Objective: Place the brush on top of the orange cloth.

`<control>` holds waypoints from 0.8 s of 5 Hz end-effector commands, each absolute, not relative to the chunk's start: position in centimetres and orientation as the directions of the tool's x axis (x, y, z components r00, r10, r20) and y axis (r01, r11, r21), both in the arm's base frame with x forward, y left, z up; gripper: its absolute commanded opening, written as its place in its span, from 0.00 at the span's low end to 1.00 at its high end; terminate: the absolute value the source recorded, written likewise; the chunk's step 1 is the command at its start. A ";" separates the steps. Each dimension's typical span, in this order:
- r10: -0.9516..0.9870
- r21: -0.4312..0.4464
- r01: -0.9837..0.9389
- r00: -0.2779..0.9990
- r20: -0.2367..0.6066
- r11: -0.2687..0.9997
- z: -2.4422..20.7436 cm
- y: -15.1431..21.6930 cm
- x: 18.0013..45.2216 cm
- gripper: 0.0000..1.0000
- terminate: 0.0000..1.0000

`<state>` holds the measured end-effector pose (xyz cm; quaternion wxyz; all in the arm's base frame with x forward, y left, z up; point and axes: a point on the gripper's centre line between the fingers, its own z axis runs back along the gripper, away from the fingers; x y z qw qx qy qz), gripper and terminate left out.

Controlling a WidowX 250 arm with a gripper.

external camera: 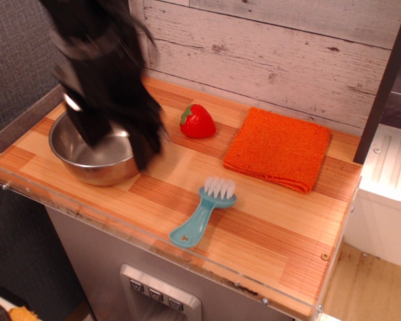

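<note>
The light-blue brush has to go on top of the orange cloth [279, 148], so my gripper should next grab the brush by its handle [198, 221].
The light-blue brush [202, 212] lies flat on the wooden counter near the front edge, white bristles toward the back, handle with a hole pointing front-left. The orange cloth [279, 148] lies folded at the back right, apart from the brush. My black gripper [115, 142] is blurred by motion and hangs over the right part of the steel bowl, left of the brush. Its two fingers [146, 144] point down and stand apart, with nothing between them.
A steel bowl [80, 162] stands at the left of the counter [267, 227], partly hidden by my gripper. A red strawberry toy [197, 121] sits between bowl and cloth. A whitewashed plank wall is behind. A dark post [381, 87] stands at the right.
</note>
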<state>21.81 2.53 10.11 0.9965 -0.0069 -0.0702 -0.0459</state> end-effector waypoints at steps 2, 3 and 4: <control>-0.094 -0.019 0.096 0.990 0.109 0.995 4.6 -2.3 22.1 1.00 0.00; -0.082 0.011 0.081 0.991 0.103 0.997 3.6 -2.7 22.1 1.00 0.00; -0.083 0.032 0.080 0.992 0.091 0.996 2.7 -2.8 22.4 1.00 0.00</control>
